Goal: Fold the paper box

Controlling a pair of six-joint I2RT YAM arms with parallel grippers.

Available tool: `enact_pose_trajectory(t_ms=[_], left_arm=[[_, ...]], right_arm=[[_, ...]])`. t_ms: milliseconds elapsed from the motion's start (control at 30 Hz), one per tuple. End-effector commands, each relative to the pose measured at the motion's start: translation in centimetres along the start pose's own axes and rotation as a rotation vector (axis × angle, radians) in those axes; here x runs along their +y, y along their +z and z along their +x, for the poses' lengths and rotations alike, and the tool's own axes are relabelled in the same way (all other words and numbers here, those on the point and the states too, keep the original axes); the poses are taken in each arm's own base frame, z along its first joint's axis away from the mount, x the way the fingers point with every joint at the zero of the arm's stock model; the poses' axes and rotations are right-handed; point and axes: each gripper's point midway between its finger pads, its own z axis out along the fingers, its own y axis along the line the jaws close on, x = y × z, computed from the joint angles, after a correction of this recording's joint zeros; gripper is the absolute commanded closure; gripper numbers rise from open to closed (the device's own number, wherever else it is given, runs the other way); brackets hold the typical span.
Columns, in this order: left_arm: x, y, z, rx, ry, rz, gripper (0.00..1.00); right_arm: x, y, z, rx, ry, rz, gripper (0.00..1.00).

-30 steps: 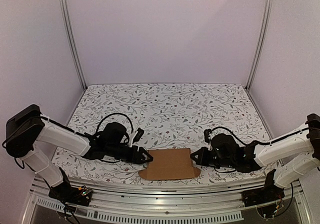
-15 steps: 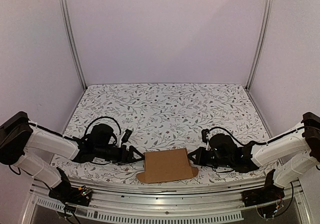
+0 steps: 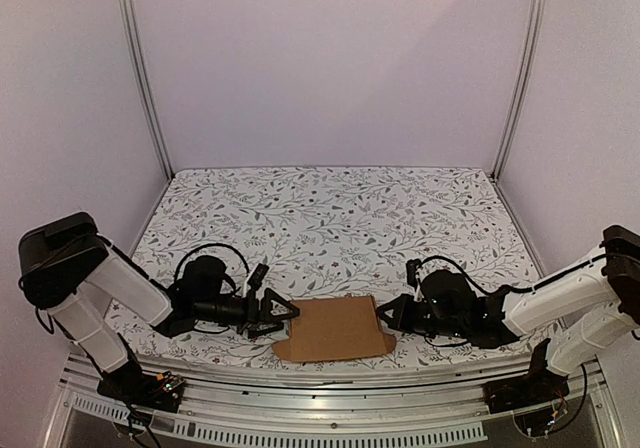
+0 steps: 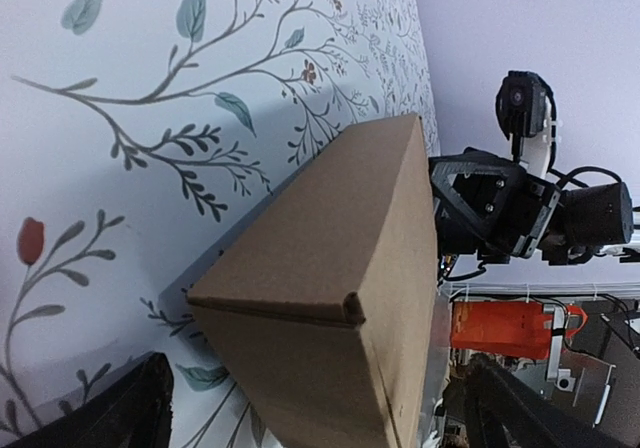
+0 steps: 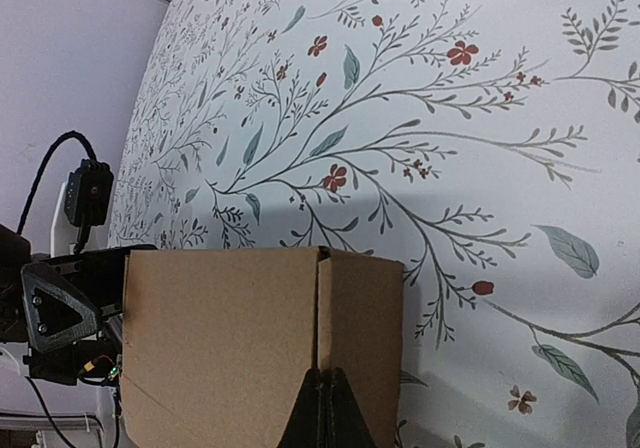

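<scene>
The robot's left gripper should reach the paper box's end point(image 3: 290, 331) point(image 4: 308, 370) and grip across both broad sides of the box, so the flap along the side nearest the robot stays free to fold.
The paper box point(image 3: 335, 329) is a plain brown carton lying flat near the table's front edge, between both arms. My left gripper point(image 3: 284, 315) is open just off its left end, and its dark fingers point(image 4: 115, 416) stand wide on either side of the box point(image 4: 330, 268) without touching it. My right gripper point(image 3: 384, 315) is shut at the right end. In the right wrist view its closed fingertips point(image 5: 323, 380) rest against the seam beside the end flap of the box point(image 5: 220, 338), with nothing between them.
The table carries a floral-print cloth point(image 3: 340, 218). The metal front rail point(image 3: 320, 393) runs just below the box. Pale walls and two upright metal posts point(image 3: 140, 68) enclose the back and sides.
The left gripper has opened wide and now faces the box's left end after drawing back slightly. The box has shifted a little to the left. The right gripper has stayed shut at its end.
</scene>
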Motion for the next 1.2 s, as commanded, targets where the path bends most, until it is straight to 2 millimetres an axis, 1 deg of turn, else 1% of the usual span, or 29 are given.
enact_pose_trajectory(t_ms=[0,100,233,500,600,767,1000,1100,1133,1167], left_arm=[[1.2,0.3,0.6,0.017,-0.078,0.007,0.01],[1.1,0.7,0.6,0.020,-0.098,0.035,0.00],[1.3,1.2,0.7,0.029,-0.123,0.058,0.01],[0.7,1.8,0.6,0.037,-0.158,0.117,0.13],[0.5,2.1,0.6,0.044,-0.169,0.137,0.21],[0.3,2.2,0.7,0.049,-0.185,0.163,0.37],[0.1,2.4,0.6,0.052,-0.204,0.188,0.56],[-0.1,2.4,0.4,0.051,-0.202,0.196,0.62],[-0.2,2.4,0.4,0.052,-0.201,0.198,0.64],[-0.2,2.4,0.3,0.051,-0.201,0.199,0.65]], right_arm=[[-6.7,-0.7,3.1,0.096,-0.015,0.217,1.00],[-7.1,-0.9,3.2,0.097,-0.009,0.227,1.00],[-7.0,-1.0,3.1,0.092,-0.010,0.225,1.00],[-6.8,-1.0,2.8,0.086,-0.014,0.222,1.00],[-6.7,-1.0,2.8,0.086,-0.014,0.221,1.00],[-6.8,-1.2,2.8,0.085,-0.014,0.223,1.00],[-6.7,-1.2,2.8,0.087,-0.019,0.222,1.00],[-6.4,-1.2,2.7,0.089,-0.035,0.216,1.00],[-6.3,-1.2,2.6,0.090,-0.042,0.218,0.97],[-6.1,-1.2,2.5,0.088,-0.053,0.215,0.89]])
